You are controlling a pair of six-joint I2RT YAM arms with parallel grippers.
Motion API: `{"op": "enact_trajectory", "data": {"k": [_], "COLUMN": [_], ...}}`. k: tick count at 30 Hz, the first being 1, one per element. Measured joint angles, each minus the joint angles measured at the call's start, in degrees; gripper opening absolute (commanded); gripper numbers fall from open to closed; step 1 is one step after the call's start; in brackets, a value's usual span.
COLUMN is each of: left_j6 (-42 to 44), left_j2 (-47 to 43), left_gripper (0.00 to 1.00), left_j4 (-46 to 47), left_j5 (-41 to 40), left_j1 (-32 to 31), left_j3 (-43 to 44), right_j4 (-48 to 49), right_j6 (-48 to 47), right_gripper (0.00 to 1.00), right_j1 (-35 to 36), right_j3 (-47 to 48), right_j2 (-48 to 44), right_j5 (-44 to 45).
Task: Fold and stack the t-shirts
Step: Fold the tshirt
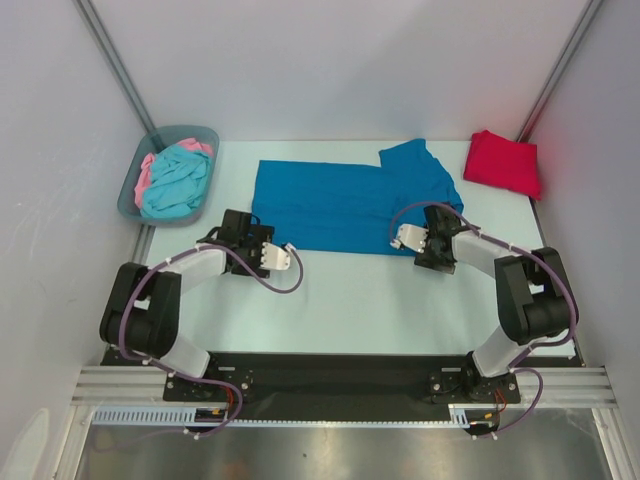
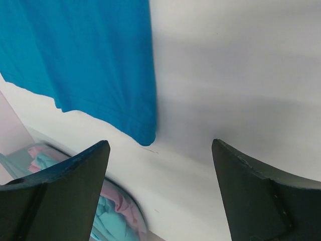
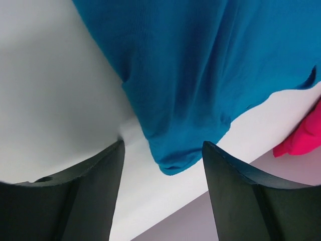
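I should next use my right gripper to grab the deep blue t-shirt by its near corner at the collar end, opposite my left gripper's corner, and pull the t-shirt closer to me for folding.
A deep blue t-shirt (image 1: 340, 205) lies spread flat across the middle of the table, one sleeve pointing to the back right. My left gripper (image 1: 284, 256) hovers open off the shirt's near left corner (image 2: 145, 133); nothing sits between its fingers (image 2: 75, 186). My right gripper (image 1: 404, 238) is open too, at the near right corner, at the shirt's collar end. In the right wrist view a blue sleeve tip (image 3: 175, 160) shows beyond the right gripper (image 3: 163, 145), not gripped. A folded red t-shirt (image 1: 503, 162) rests at the back right. Turquoise (image 1: 178, 185) and pink (image 1: 147, 172) t-shirts lie crumpled in the bin.
The grey-blue plastic bin (image 1: 128, 198) stands at the back left by the wall. White enclosure walls close in on both sides and the back. The red shirt (image 3: 306, 135) shows at the right edge of the right wrist view.
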Motion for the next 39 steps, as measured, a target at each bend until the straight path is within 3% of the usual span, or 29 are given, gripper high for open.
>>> {"op": "enact_trajectory", "data": {"k": [13,21,28,31,39], "left_j6": [0.0,-0.7,-1.1,-1.0,0.9], "left_j2": [3.8,6.6,8.1,8.1,8.0], "left_gripper": [0.86,0.41,0.00,0.00,0.00], "left_j4": [11.1,12.7,10.4,8.3,-4.0], "left_j5": [-2.4,-3.0,-2.9,-2.7,-0.2], "left_j1": [-0.1,0.0,0.0,0.1,1.2], "left_j3": [-1.1,-0.7,0.1,1.1,7.2], "right_j4": [11.9,14.6,14.4,13.7,8.5], "right_j6": [-5.6,-8.0,-8.7,-8.9,-9.0], "right_gripper": [0.65,0.50,0.22,0.13,0.02], "right_j1": [-5.0,-7.0,-7.3,-7.4,-7.6], "right_j3": [-2.0,-2.0,-2.0,-2.0,-0.6], "right_j2": [2.7,4.5,5.4,5.6,4.9], "right_j5": [2.6,3.1,2.7,2.3,0.5]}}
